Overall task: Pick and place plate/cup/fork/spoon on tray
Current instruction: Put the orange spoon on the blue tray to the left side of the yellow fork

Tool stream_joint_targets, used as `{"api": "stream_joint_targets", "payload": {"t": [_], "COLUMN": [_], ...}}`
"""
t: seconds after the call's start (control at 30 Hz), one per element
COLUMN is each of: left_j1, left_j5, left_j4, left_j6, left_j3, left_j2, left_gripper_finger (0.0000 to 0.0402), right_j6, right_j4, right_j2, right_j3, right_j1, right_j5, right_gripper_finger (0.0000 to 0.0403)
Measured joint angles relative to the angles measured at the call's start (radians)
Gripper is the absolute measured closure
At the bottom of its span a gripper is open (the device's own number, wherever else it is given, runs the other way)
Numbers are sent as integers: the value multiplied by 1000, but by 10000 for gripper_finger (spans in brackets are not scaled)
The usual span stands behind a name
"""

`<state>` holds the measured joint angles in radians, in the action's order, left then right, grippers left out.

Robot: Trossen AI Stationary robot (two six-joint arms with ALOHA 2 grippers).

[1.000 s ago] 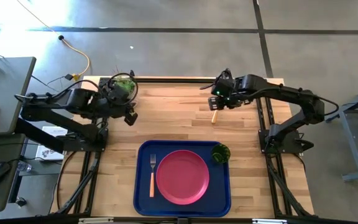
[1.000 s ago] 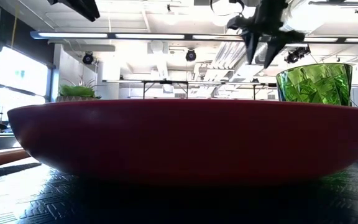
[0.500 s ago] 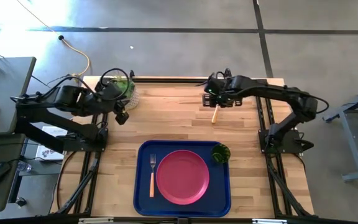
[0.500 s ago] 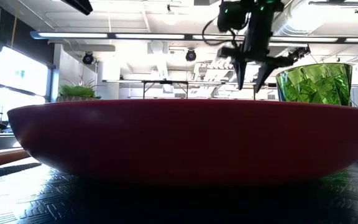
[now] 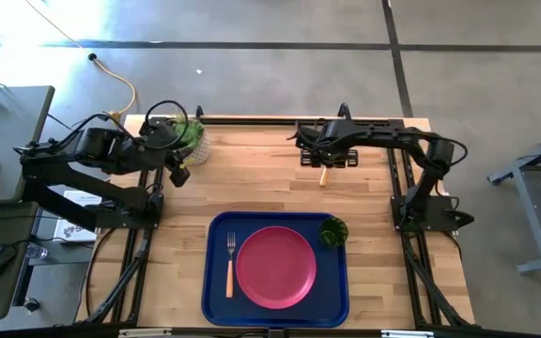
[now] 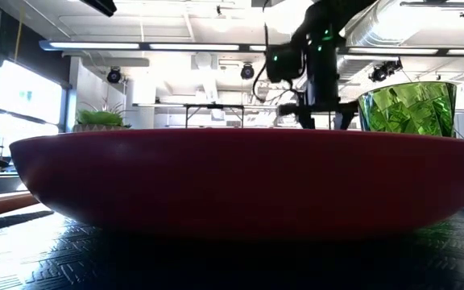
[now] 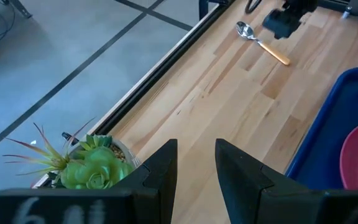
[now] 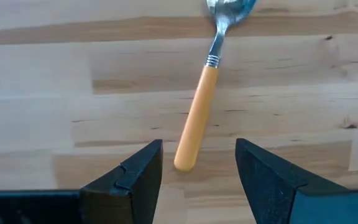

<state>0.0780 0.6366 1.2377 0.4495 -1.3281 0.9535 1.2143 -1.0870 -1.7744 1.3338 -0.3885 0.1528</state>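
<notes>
The spoon should go on the tray, so the robot's right gripper should next grab the spoon by its orange handle.
The pink-red plate lies on the dark blue tray, with the fork left of it and the green cup in the tray's far right corner. The spoon lies flat on the bare wood at the far right, its bowl toward the far edge. My right gripper is open, pointing down, with a finger on either side of the handle's free end, touching nothing. My left gripper is open and empty by the potted succulent.
The potted succulent stands at the table's far left corner, close to my left gripper. In the low view the plate fills the foreground, with the cup behind it and my right gripper beyond. Bare wood lies between spoon and tray.
My right gripper has gone down toward the table and a little toward its left edge, coming over the spoon's handle with its fingers apart. My left gripper has drawn back a little toward the table's left edge. The spoon and the things on the tray have stayed put.
</notes>
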Motion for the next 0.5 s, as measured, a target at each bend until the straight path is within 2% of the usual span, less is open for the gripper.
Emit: {"api": "stream_joint_targets", "payload": {"t": [0.5], "left_j1": [0], "left_j5": [-1], "left_j4": [0], "left_j6": [-41], "left_j3": [0], "left_j2": [-2], "left_gripper_finger": [302], "right_j6": [15], "right_j4": [6], "right_j2": [-151], "right_j3": [-2], "right_j1": [-26], "right_j5": [-39], "right_gripper_finger": [211]}}
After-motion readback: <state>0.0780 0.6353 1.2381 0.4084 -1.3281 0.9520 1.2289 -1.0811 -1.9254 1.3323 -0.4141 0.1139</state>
